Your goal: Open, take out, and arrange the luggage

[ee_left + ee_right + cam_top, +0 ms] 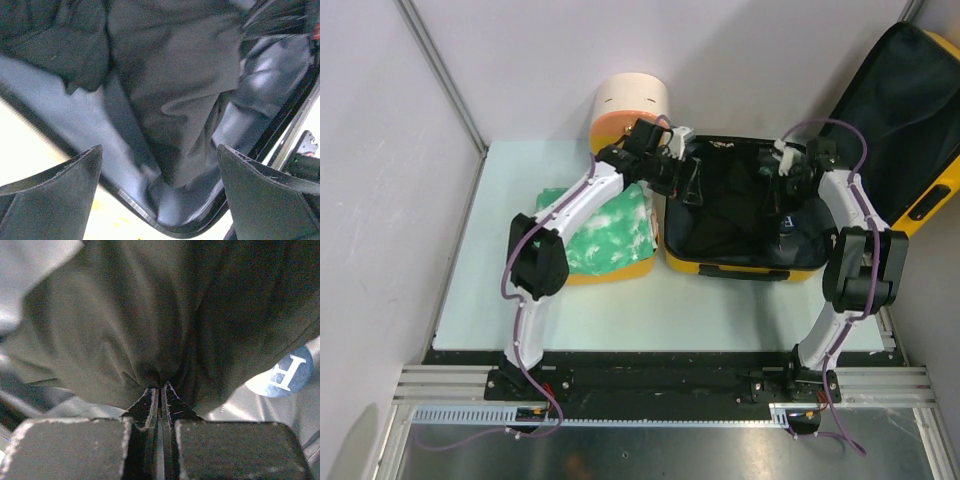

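Observation:
The left gripper should next grab the dark garment by its loose end (pixel 706 230) (pixel 176 159), away from the fold in the right gripper, to take the garment out stretched between both grippers.
The luggage (pixel 740 270) lies open mid-table, a yellow shell with a dark lining, its lid (pixel 910 110) leaning back at the upper right. A dark garment (pixel 730 215) fills the shell. My left gripper (pixel 685 180) hangs open over the shell's left side. In the left wrist view its fingers stand wide apart around the gripper's middle (pixel 160 185), above the dark garment (pixel 175 75) and the black rim (pixel 135 205), touching nothing. My right gripper (pixel 775 175) is down in the back right of the shell. Its tips (pixel 161 385) are shut on a gathered fold of the dark garment (pixel 125 330).
A smaller yellow tub holding a green-and-white cloth (pixel 610 235) stands against the luggage's left side. Behind it is a cream-and-orange cylinder (pixel 630 105). A blue round patch with a white letter (pixel 285 372) shows beside the garment. Walls close in on the left and back.

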